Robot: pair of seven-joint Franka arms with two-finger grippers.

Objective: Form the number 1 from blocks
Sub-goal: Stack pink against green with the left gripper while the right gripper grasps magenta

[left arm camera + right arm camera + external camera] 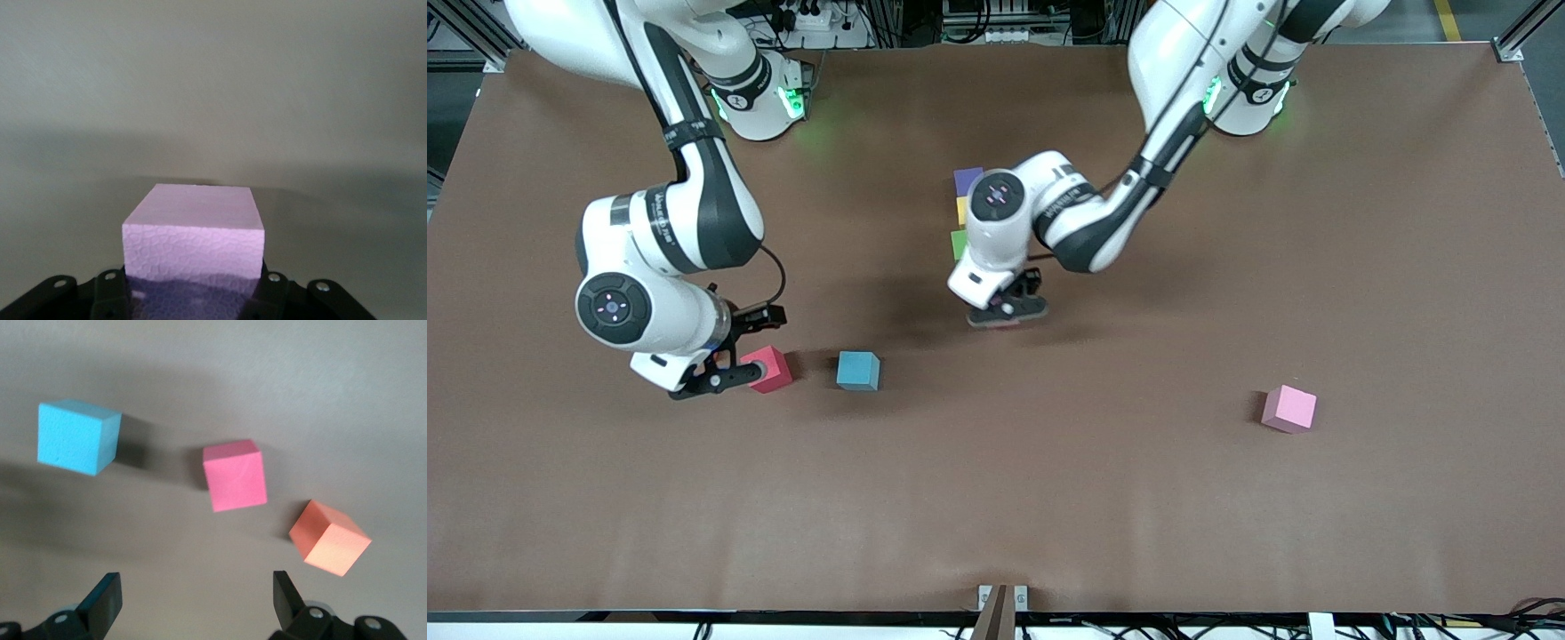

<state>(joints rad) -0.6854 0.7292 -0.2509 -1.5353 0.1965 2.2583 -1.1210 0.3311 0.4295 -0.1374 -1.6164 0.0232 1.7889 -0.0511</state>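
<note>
I am holding the pink block with my left gripper, but it is still short of the green block's side [959, 245]. I should move the pink block toward that side before I let go of it.
A purple block [967, 180], a yellow block [962, 211] and a green block [959, 244] form a short column mid-table, partly hidden by the left arm. My left gripper [1009, 311] [193, 288] is low over the table by the column's green end, shut on a pale pink block [193, 227]. My right gripper [756, 345] [193, 587] hangs open and holds nothing, over the table by the red block [767, 369] [235, 475]. Beside the red block lie a light blue block [858, 371] [77, 437] and an orange block [329, 537]; the front view does not show the orange one.
A pink block [1289, 409] lies alone toward the left arm's end of the brown table [1227, 533], nearer the front camera.
</note>
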